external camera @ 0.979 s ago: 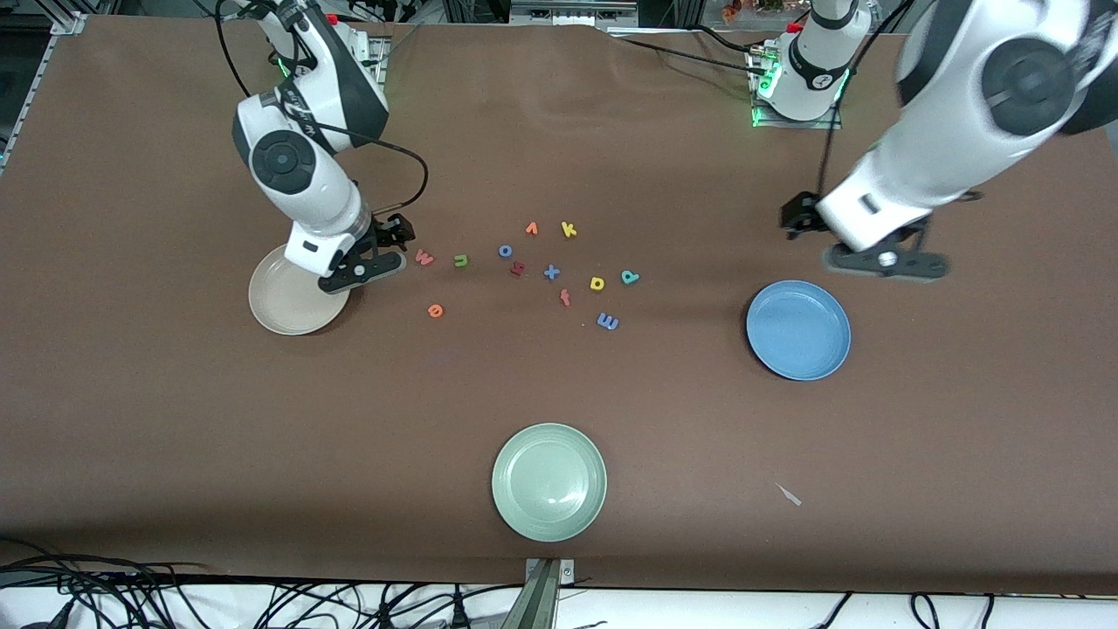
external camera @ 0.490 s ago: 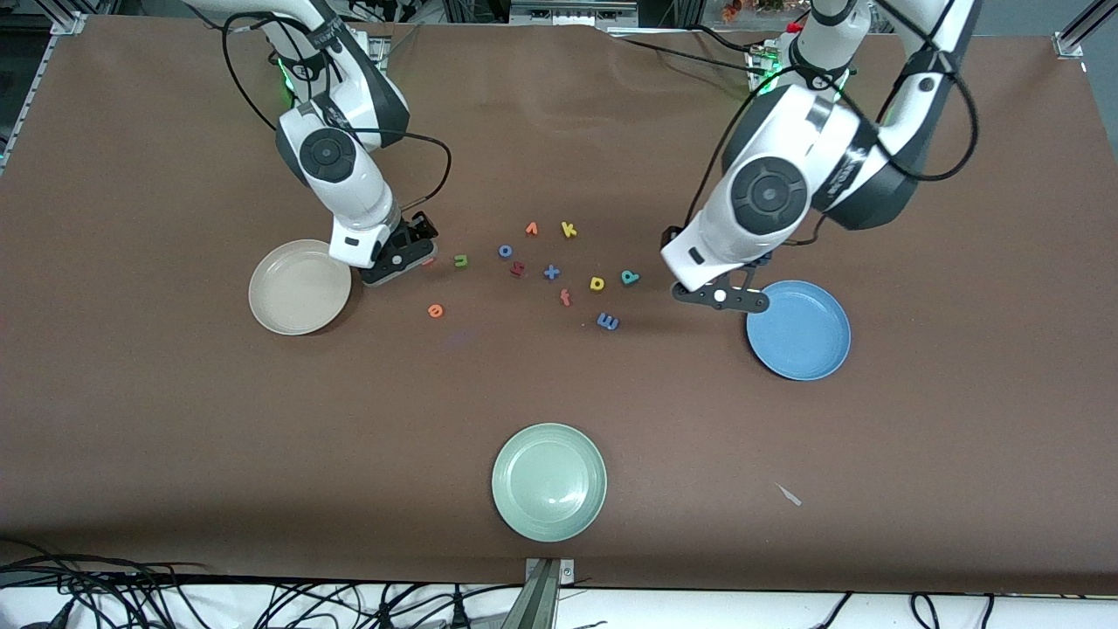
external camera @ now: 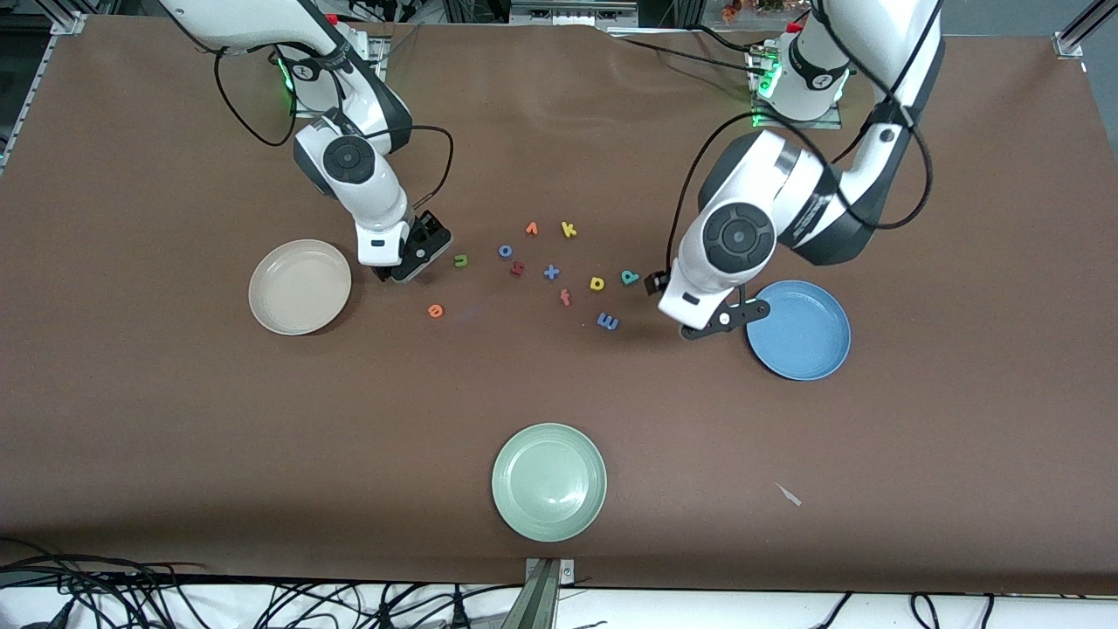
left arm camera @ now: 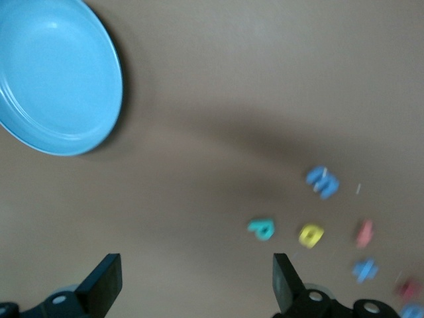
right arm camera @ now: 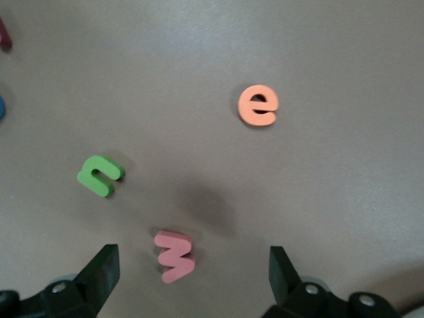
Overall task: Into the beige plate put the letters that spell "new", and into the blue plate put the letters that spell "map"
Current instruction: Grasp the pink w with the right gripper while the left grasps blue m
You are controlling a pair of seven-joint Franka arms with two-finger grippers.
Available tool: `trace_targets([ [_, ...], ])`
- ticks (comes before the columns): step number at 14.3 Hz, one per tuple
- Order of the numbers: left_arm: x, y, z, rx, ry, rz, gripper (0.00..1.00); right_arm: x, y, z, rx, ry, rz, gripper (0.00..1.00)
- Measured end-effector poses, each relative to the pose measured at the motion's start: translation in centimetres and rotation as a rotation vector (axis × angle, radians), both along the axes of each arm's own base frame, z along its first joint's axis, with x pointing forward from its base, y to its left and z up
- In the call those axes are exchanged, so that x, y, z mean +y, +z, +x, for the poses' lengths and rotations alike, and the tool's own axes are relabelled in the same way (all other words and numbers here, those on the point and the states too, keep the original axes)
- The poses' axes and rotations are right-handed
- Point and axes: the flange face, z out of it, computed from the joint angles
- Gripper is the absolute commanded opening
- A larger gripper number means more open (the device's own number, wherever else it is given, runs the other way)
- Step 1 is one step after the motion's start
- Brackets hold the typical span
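My right gripper's fingers still hang above the pink w in the right wrist view, so it is too early to close. The right gripper lowers, then closes on the pink w.
My right gripper (external camera: 410, 260) hangs open over the pink w (right arm camera: 173, 255), which lies between its fingers (right arm camera: 103, 271) untouched and is hidden in the front view. The green n (external camera: 460, 260) lies beside it, and the orange e (external camera: 435, 310) is nearer the camera. The beige plate (external camera: 300, 286) sits toward the right arm's end. My left gripper (external camera: 721, 319) is open and holds nothing, over bare table between the blue plate (external camera: 798, 329) and the teal p (external camera: 630, 278). The yellow a (external camera: 597, 283) is beside the p, and the blue m (external camera: 608, 321) is nearer the camera.
More letters lie mid-table: orange v (external camera: 531, 229), yellow k (external camera: 569, 230), blue o (external camera: 505, 251), a dark red letter (external camera: 517, 269), blue x (external camera: 551, 272) and red f (external camera: 565, 298). A pale green plate (external camera: 548, 480) sits near the front edge.
The right gripper has moved from over the beige plate's edge to over the w. The left arm has swung in and down to beside the blue plate, toward the p.
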Motion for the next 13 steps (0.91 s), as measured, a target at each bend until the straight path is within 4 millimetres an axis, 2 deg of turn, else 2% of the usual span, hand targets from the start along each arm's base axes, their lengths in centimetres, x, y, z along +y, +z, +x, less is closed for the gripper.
trace_targets([
  [3, -1.3, -4.2, 1.0, -0.04, 0.177, 0.006, 1.0, -0.2, -1.0, -1.5, -0.001, 0.04, 0.0, 1.0],
  [5, -3.3, -6.6, 0.3, -0.045, 0.262, 0.019, 1.0, -0.4, -1.3, -1.9, 0.006, 0.069, -0.005, 0.99],
  [7, -5.9, -8.4, -0.8, -0.062, 0.34, 0.025, 1.0, -0.7, -1.5, -1.9, 0.01, 0.096, -0.009, 0.93],
  [9, -7.5, -9.9, -1.3, -0.082, 0.406, 0.016, 1.0, -0.8, -1.6, -2.0, 0.013, 0.11, -0.012, 0.87],
  [13, -8.2, -12.9, -1.0, -0.107, 0.465, -0.012, 1.0, -0.8, -1.9, -2.2, 0.02, 0.123, -0.012, 0.77],
])
